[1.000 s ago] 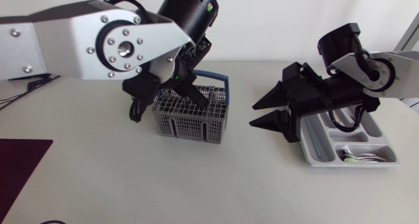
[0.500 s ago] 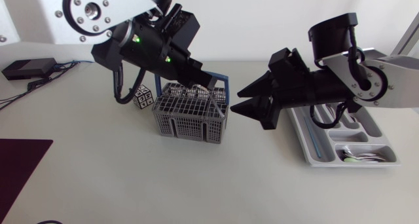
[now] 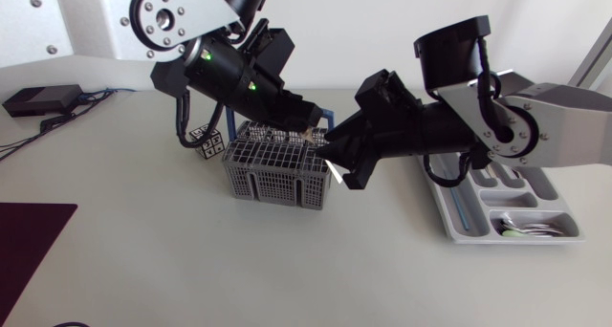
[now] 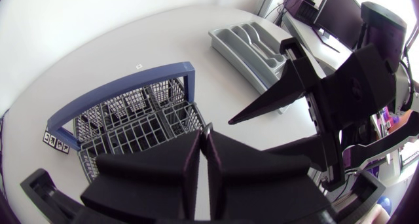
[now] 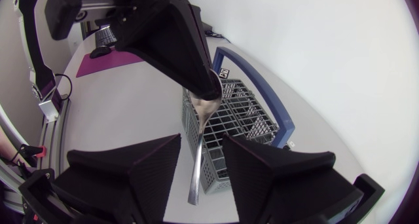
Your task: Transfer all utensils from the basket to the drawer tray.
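My right gripper grabs the metal spoon by its handle [image 5: 197, 165] next, which leaves the metal spoon's bowl [image 5: 205, 107] free to settle into the tray.
The grey wire basket [image 3: 277, 169] with a blue handle stands mid-table. Just above its right rim my left gripper [image 3: 304, 128] is shut on the top end of a metal utensil [image 5: 200, 158], which hangs down from its fingertips. My right gripper [image 3: 330, 160] has come in from the right. Its two fingers stand either side of the utensil's shaft with a gap on both sides, so it is open [image 5: 201, 139]. In the left wrist view, the right gripper's fingers [image 4: 281, 96] point at my shut left gripper [image 4: 204, 135]. The grey drawer tray [image 3: 459, 212] lies at the right.
Several utensils lie in the tray's near compartment [image 3: 531, 229]. A small black-and-white patterned cube [image 3: 208, 141] sits left of the basket. A black device [image 3: 38, 99] lies at the far left. A dark mat [image 3: 29, 231] covers the near-left corner.
My left gripper has lifted out of the basket with the utensil. My right arm has swung left from the tray to the basket, and its fingers have narrowed around the hanging utensil.
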Controlling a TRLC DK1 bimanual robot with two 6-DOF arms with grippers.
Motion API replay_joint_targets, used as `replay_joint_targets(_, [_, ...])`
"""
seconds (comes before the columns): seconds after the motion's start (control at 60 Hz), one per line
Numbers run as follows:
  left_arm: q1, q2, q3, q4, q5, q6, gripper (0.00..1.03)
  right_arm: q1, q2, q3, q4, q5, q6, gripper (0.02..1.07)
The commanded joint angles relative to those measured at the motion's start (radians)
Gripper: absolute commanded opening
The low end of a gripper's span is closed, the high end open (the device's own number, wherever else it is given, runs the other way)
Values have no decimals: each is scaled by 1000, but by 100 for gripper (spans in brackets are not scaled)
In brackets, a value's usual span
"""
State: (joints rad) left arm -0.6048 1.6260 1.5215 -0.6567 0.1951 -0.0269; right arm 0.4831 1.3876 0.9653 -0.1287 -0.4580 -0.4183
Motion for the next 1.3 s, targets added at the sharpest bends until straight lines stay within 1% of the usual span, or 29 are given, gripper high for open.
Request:
replay_joint_targets(0.0, [5,17,37,-9,18,-21,3,14,27,30,12,22,27,36])
replay_joint_targets(0.083, [5,17,37,-11,21,-22,3,23,39,41,12,44,27,27])
replay_joint_targets(0.133, [5,17,37,-11,23,-22,3,28,44,46,11,45,27,24])
replay_joint_targets(0.217, [5,17,37,-11,29,-22,3,37,54,55,3,51,26,16])
replay_joint_targets(0.35, [5,17,37,-12,30,-22,3,46,67,62,-6,64,24,11])
replay_joint_targets(0.367, [5,15,37,-14,30,-22,3,48,73,67,-14,64,21,8])
replay_joint_targets(0.583, [5,11,39,-15,32,-22,4,51,87,72,-37,67,15,8])
replay_joint_targets(0.633, [5,9,39,-15,40,-22,10,51,88,72,-37,65,15,8])
replay_joint_targets(0.667, [5,8,42,-15,41,-22,16,51,87,72,-40,64,13,8])
replay_joint_targets(0.717, [8,3,43,-14,40,-21,31,51,87,69,-46,59,10,8])
replay_joint_targets(0.733, [13,0,48,-14,40,-21,40,51,87,69,-51,56,9,8])
replay_joint_targets(0.75, [13,0,49,-15,40,-21,43,51,85,67,-52,55,7,8])
replay_joint_targets(0.783, [17,-6,54,-12,40,-18,55,49,82,64,-60,48,1,8])
replay_joint_targets(0.817, [27,-14,57,0,40,-16,65,46,79,58,-66,33,-4,8])
replay_joint_targets(0.833, [30,-17,57,3,40,-16,67,43,74,52,-69,25,-7,8])
replay_joint_targets(0.85, [36,-25,58,17,40,-18,75,41,71,49,-72,22,-11,8])
replay_joint_targets(0.95, [45,-43,69,40,41,-15,92,18,56,32,-115,-15,-53,8])
replay_joint_targets(0.983, [48,-48,69,49,40,-13,95,6,47,19,-120,-28,-62,8])
replay_joint_targets(1.05, [60,-57,69,57,38,-5,97,-31,28,4,-161,-62,-112,8])
replay_joint_targets(1.117, [69,-72,55,71,38,15,97,-67,16,-11,-201,-82,-165,8])
replay_joint_targets(1.183, [83,-89,29,108,35,33,98,-132,-1,-25,-261,-126,-237,8])
replay_joint_targets(1.283, [120,-89,11,104,18,65,98,-239,-2,-34,-356,-165,-375,8])
